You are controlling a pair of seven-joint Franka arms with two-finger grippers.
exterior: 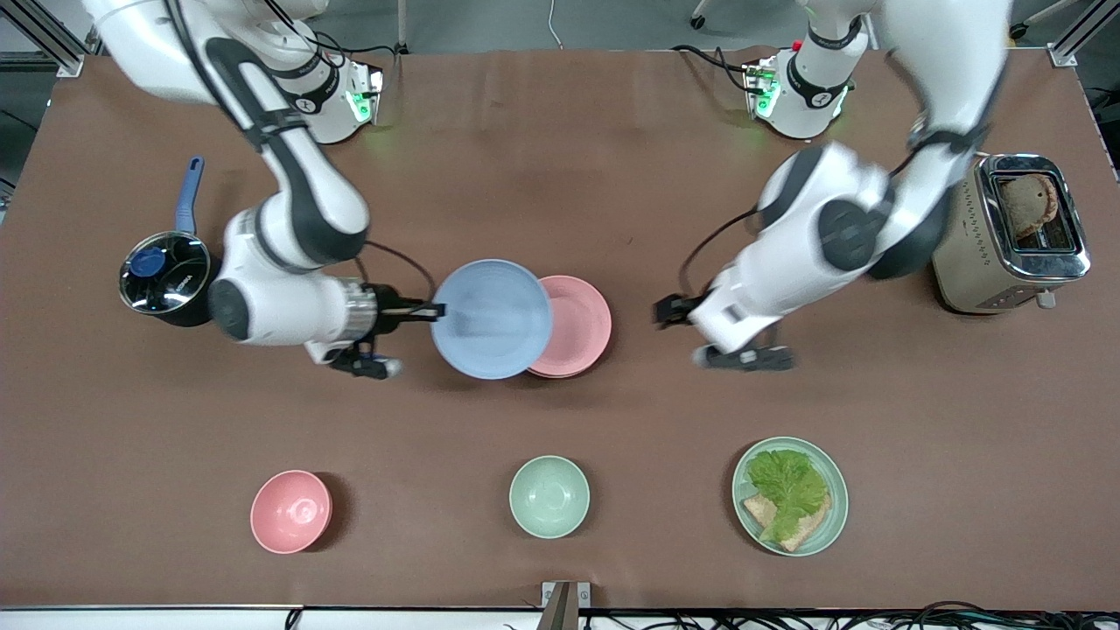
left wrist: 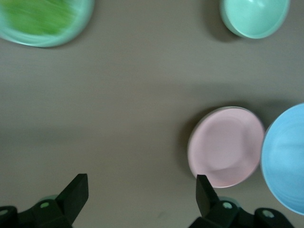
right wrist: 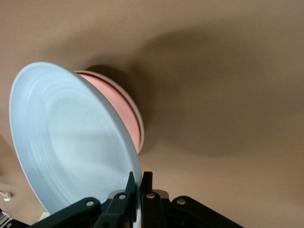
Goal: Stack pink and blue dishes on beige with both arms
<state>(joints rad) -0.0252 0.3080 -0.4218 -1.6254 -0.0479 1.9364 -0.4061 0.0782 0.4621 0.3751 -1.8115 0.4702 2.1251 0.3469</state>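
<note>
The blue plate point(exterior: 493, 319) hangs tilted, off-centre above the pink plate, so it is too early to open. My right gripper lines it up and lowers it first.
My right gripper point(exterior: 435, 310) point(right wrist: 139, 183) is shut on the rim of the light blue plate point(exterior: 493, 319) point(right wrist: 71, 142). The plate hangs tilted, and in the front view it covers the edge of the pale pink plate point(exterior: 577, 325) point(right wrist: 121, 102) point(left wrist: 227, 146) toward the right arm's end. The pink plate lies on the beige plate, of which only a thin cream rim point(right wrist: 140, 126) shows beneath it. My left gripper point(exterior: 663, 311) point(left wrist: 141, 194) is open and holds nothing. It hovers over bare table beside the pink plate, toward the left arm's end.
A black pot with a blue handle point(exterior: 164, 271) stands by the right arm. A toaster point(exterior: 1015, 232) holding bread sits at the left arm's end. Near the front camera are a pink bowl point(exterior: 290, 511), a mint bowl point(exterior: 549, 495) and a mint plate with lettuce point(exterior: 790, 495).
</note>
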